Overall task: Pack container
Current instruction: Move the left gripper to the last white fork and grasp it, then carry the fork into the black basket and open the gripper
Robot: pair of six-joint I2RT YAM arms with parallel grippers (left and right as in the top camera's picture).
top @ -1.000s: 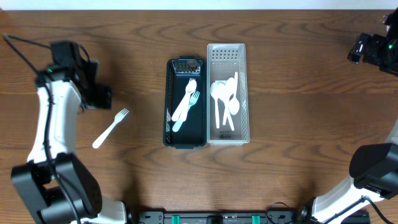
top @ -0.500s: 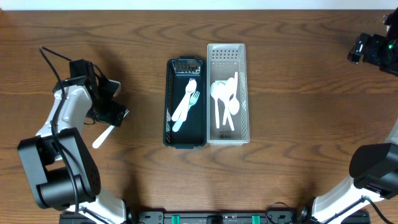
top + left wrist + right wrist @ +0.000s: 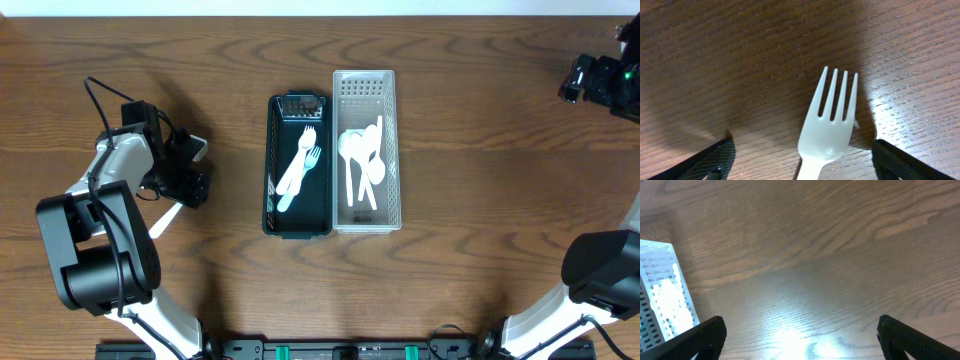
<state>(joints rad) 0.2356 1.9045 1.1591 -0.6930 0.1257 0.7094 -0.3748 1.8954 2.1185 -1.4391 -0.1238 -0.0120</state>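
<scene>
The white fork has the base of its head (image 3: 820, 149) between my low fingers, so my left gripper should close. Closing now would catch the fork.
A white plastic fork (image 3: 164, 219) lies on the table at the left; my left gripper (image 3: 186, 186) covers its head from above. In the left wrist view the fork (image 3: 827, 132) lies flat between my two open fingers (image 3: 801, 162), tines pointing away, touching neither. A dark green tray (image 3: 270, 165) holds two white forks (image 3: 298, 170). A white basket (image 3: 392, 150) beside it holds several white spoons (image 3: 362, 160); its corner also shows in the right wrist view (image 3: 660, 295). My right gripper (image 3: 585, 82) is open and empty at the far right, over bare wood (image 3: 800, 340).
Tray and basket stand side by side at the table's middle. The left arm's cable loops at the left edge (image 3: 95, 95). Both arm bases stand at the near edge.
My left gripper has swung right and down from the far left onto the fork's head and now straddles it. The right arm has not moved.
</scene>
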